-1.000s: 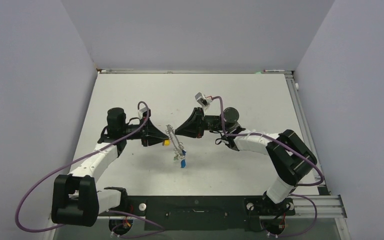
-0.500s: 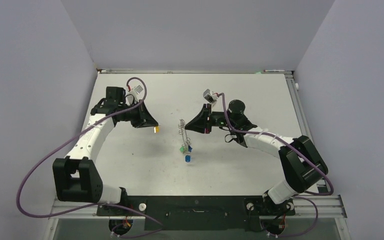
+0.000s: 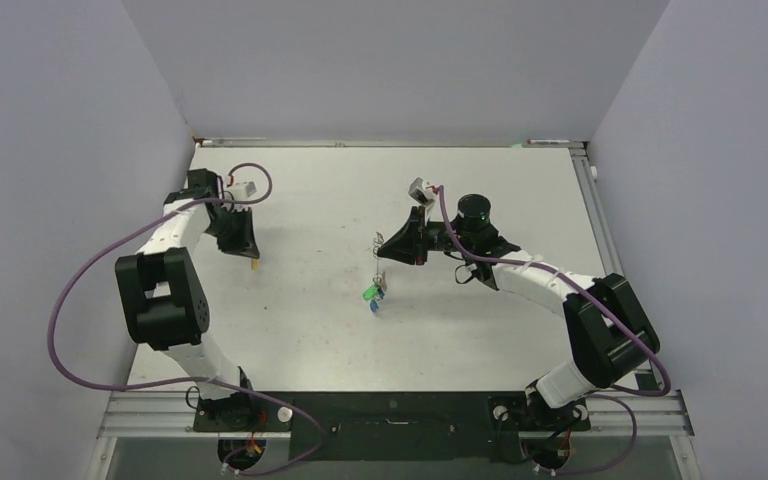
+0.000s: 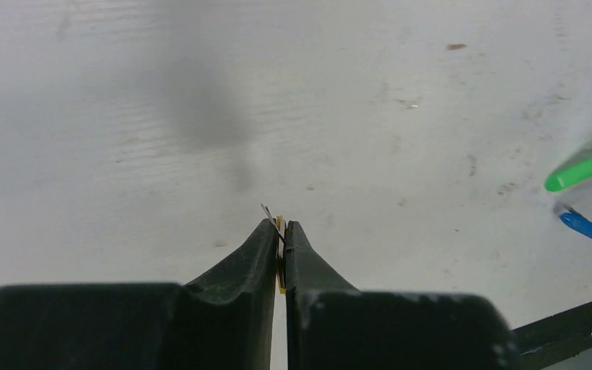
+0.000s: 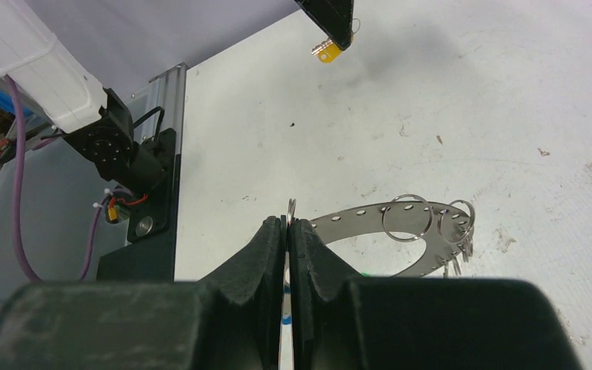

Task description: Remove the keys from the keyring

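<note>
My left gripper's shadow is apart from its fingers, and the yellow key (image 3: 255,266) hangs above the table. It would come down short if I opened now, so I should lower it about 5 cm and move it about 5 cm to the left first, then let go.
My left gripper (image 3: 254,260) is shut on a small yellow key (image 3: 255,266) at the table's left side, well apart from the keyring. In the left wrist view the yellow key (image 4: 280,230) shows as a sliver between the closed fingertips (image 4: 268,235). My right gripper (image 3: 384,250) is shut on the rim of the keyring (image 5: 370,216), a flat grey disc with small holes and wire loops (image 5: 406,217). The ring hangs edge-on above mid-table (image 3: 378,243). A green key (image 3: 369,294) and a blue key (image 3: 374,306) dangle below it.
Purple-grey walls close in the white table (image 3: 290,330) on three sides, and the left arm is near the left wall. A black rail (image 3: 390,410) with the arm bases runs along the near edge. An aluminium frame (image 3: 600,220) borders the right side.
The left gripper has pulled away to the far left with the yellow key, off the keyring. The right gripper has moved slightly right and back, still holding the keyring with the green and blue keys.
</note>
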### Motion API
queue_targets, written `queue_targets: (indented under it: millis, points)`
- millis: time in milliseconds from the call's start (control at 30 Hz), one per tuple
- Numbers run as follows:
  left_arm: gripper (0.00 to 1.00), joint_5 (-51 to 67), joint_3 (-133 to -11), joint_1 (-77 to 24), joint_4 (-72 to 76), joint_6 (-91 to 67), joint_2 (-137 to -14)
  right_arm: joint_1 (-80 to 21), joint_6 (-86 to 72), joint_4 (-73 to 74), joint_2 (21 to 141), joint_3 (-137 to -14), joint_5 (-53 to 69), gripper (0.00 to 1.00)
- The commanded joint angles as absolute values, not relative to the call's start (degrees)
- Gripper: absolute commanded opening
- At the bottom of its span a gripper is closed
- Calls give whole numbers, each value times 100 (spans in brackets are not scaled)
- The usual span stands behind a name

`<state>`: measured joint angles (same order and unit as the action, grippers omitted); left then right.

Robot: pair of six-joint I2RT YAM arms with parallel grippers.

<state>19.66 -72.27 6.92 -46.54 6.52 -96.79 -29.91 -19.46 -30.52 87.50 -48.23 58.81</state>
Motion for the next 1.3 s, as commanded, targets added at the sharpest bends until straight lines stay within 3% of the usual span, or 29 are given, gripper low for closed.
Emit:
queue_targets:
  millis: [0, 367, 467, 533, 833, 933, 1133, 1267]
  points:
    - [0, 1876, -7556, 1287, -4875, 1480, -10295, -2953, -1665, -3139, 8443, -5108, 5837, 5]
    - [5, 1478, -7446, 1433, -4499, 1720, -10622, -2962, -1753, -3189, 8506, -5124, 5836, 5]
    - [26, 1457, -7449, 1434, -4489, 1713, -10635, -2962, -1788, -3217, 8503, -5124, 5836, 5]
    - [33, 1460, -7449, 1434, -4489, 1714, -10606, -2962, -1810, -3229, 8521, -5132, 5836, 5]
    - [50, 1596, -7593, 1371, -4595, 1730, -10467, -2962, -1859, -3287, 8559, -5121, 5811, 5]
    - [60, 1492, -7566, 1231, -4550, 1764, -10248, -2934, -1871, -3232, 8555, -5137, 5749, 5]
    - [100, 1353, -7600, 839, -4574, 1828, -9756, -2599, -1696, -2684, 8439, -5242, 5831, 5]
    - [96, 1354, -7636, 616, -4631, 1828, -9589, -2268, -1050, -1522, 8223, -5568, 5950, 5]
